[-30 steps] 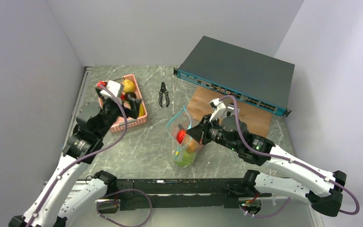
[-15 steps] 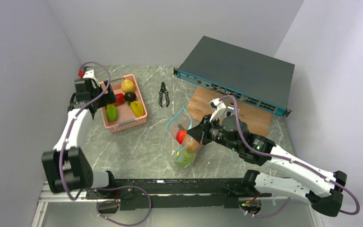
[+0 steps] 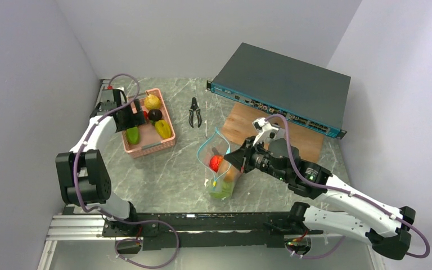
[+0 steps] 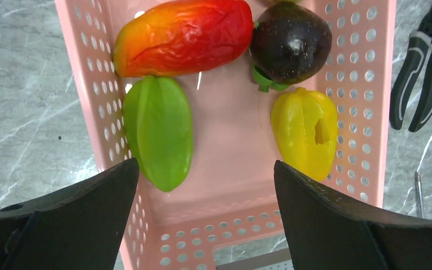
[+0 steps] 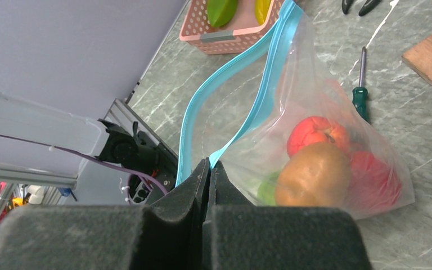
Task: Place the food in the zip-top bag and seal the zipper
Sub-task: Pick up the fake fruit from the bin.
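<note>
The left gripper grabs the green starfruit across its narrow sides near one end next. The other end stays free to enter the zip-top bag first.
The clear zip-top bag stands mid-table with its teal zipper open at the top. It holds a red fruit, a brown-orange one, another red one and a green one. My right gripper is shut on the zipper strip and holds the bag's mouth up. My left gripper is open and empty above the pink basket. The basket holds a red-orange mango, a dark purple fruit, a green starfruit and a yellow starfruit.
Black pliers lie right of the basket. A green-handled screwdriver lies beside the bag. A dark network switch rests on a wooden board at the back right. Walls close in on the left and the back.
My left arm came down over the basket's left side, gripper open. My right gripper and the bag shifted only slightly.
</note>
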